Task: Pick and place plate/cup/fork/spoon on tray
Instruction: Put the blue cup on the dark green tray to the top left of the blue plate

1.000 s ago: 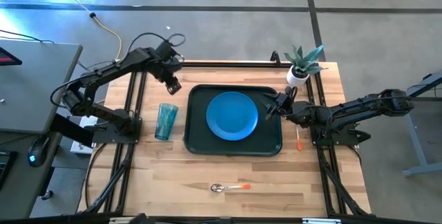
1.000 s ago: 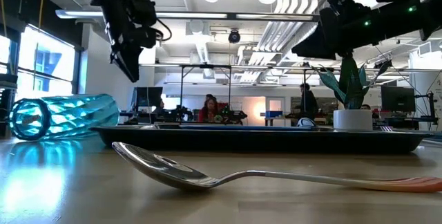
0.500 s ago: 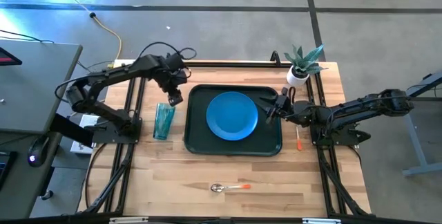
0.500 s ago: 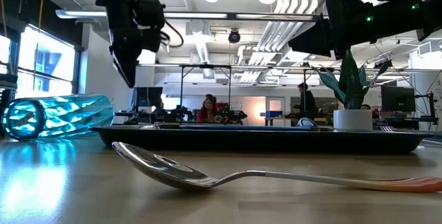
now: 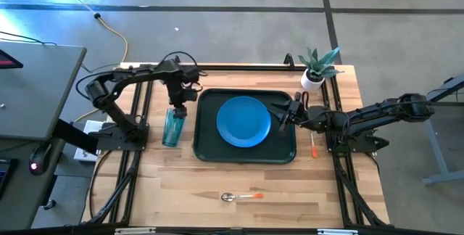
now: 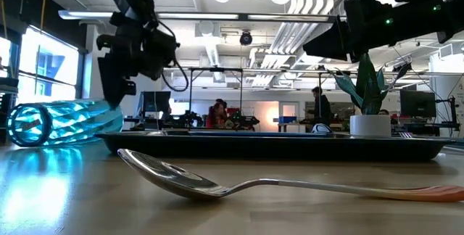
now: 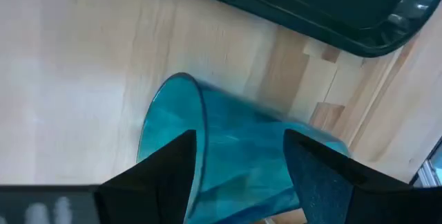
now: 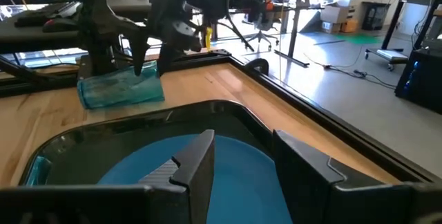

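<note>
The teal cup should stand upright on the dark tray, so my left gripper should next grab the cup by its rim (image 5: 172, 112) (image 7: 202, 111) for that.
The teal cup (image 5: 172, 128) lies on its side on the table, left of the dark tray (image 5: 203, 148). My left gripper (image 5: 177, 107) is open and low over the cup's far end; in the left wrist view its fingers (image 7: 166, 172) stand on either side of the cup (image 7: 235, 148). The blue plate (image 5: 243, 121) lies flat in the tray. My right gripper (image 5: 285, 113) is open and empty above the tray's right part. The fork (image 5: 313, 146) lies on the table right of the tray. The spoon (image 5: 239, 196) lies near the table's front edge. My left gripper comes at the cup from above, its fingers on either side of the cup's wall near its far end (image 7: 207, 141). I cannot tell whether they touch it. The cup rests on its side on the table.
A white pot with a green plant (image 5: 315, 72) stands at the table's far right, behind my right arm. Bare wood lies between the tray and the spoon. Black frame rails (image 5: 141, 112) run along the table's left and right sides.
My left gripper has gone from beyond the tray's far left corner toward the table's near edge and down, to the far end of the cup, with its fingers open.
</note>
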